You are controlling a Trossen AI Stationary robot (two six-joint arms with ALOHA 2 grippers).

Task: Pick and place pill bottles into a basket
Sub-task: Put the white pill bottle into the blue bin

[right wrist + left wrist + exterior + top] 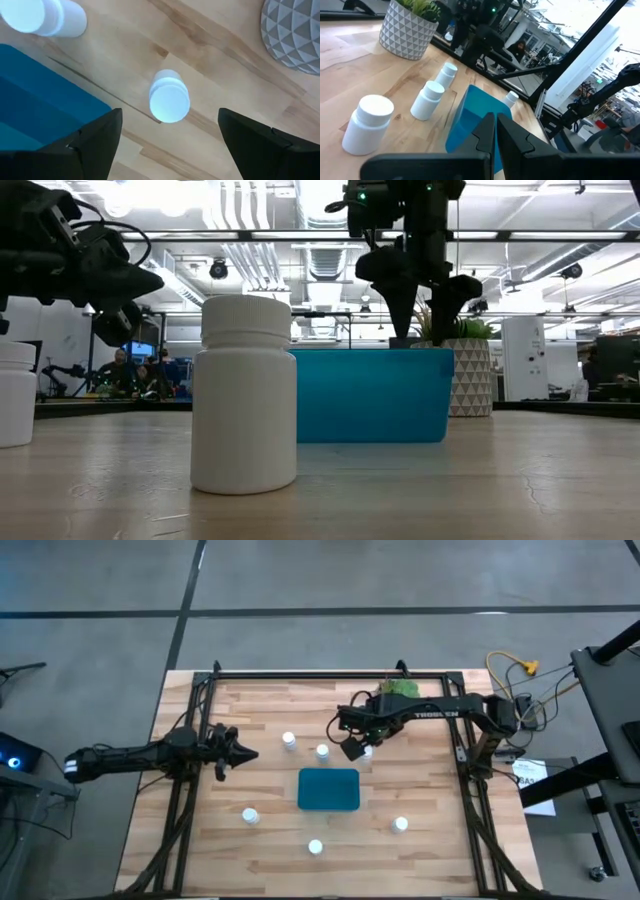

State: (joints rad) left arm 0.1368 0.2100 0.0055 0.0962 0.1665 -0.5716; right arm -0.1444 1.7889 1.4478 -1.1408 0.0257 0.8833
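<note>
My right gripper should place this pill bottle into the teal basket [328, 789], so next it should grab the bottle by its cap end [367, 751].
The teal basket [328, 789] stands empty at the table's middle; it also shows in the low view [370, 395]. Several small white pill bottles stand upright on the wood: two [289, 741] [322, 752] beyond the basket, three [250, 815] [315, 847] [400, 824] on its near side. My right gripper [355, 748] is open, pointing down over another bottle [169, 102], a finger [95, 140] on each side, apart from it. My left gripper [245, 753] is shut and empty at the table's left, pointing toward the basket [475, 115].
A white patterned pot with a green plant [398, 690] stands at the far edge just behind my right gripper, and shows in the right wrist view [295, 35]. Black frame rails [190, 800] run along the table's left, right and far sides. Bare wood lies near the front edge.
</note>
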